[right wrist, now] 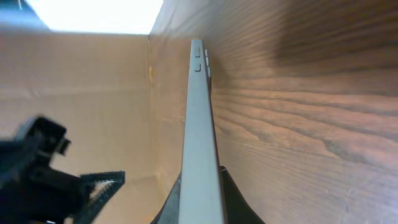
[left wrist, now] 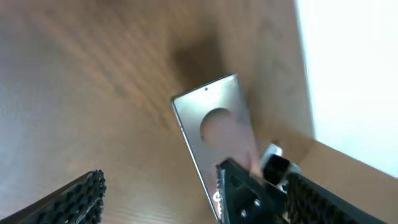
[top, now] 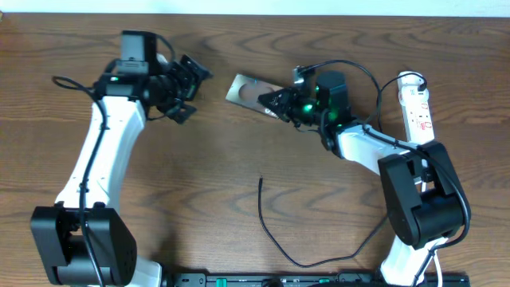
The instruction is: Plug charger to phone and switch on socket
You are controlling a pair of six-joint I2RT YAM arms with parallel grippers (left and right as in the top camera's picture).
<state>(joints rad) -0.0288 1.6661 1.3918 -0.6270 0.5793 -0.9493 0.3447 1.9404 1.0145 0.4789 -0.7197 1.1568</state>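
Observation:
I will move my left gripper about 3 cm outward and about 1 cm down before closing on the phone (top: 243,89). It isn't time to close yet: the phone's loose end is beyond my open fingers.
The phone (top: 243,89) is a silver slab with a dark oval, at the back middle of the table. My right gripper (top: 279,102) is shut on its right end. In the right wrist view the phone (right wrist: 200,118) shows edge-on between my two fingers (right wrist: 200,202). In the left wrist view the phone (left wrist: 214,121) points toward me and casts a shadow on the wood. My left gripper (top: 185,88) is open and empty, just left of the phone. The charger (top: 275,239) lies on the table in front, its tip (top: 260,180) free. The socket (top: 418,108) lies at the far right.
The charger cable curves from the middle of the table to the front edge and right arm base (top: 418,207). The socket's white cord runs off at the front right. The left arm base (top: 80,239) stands at the front left.

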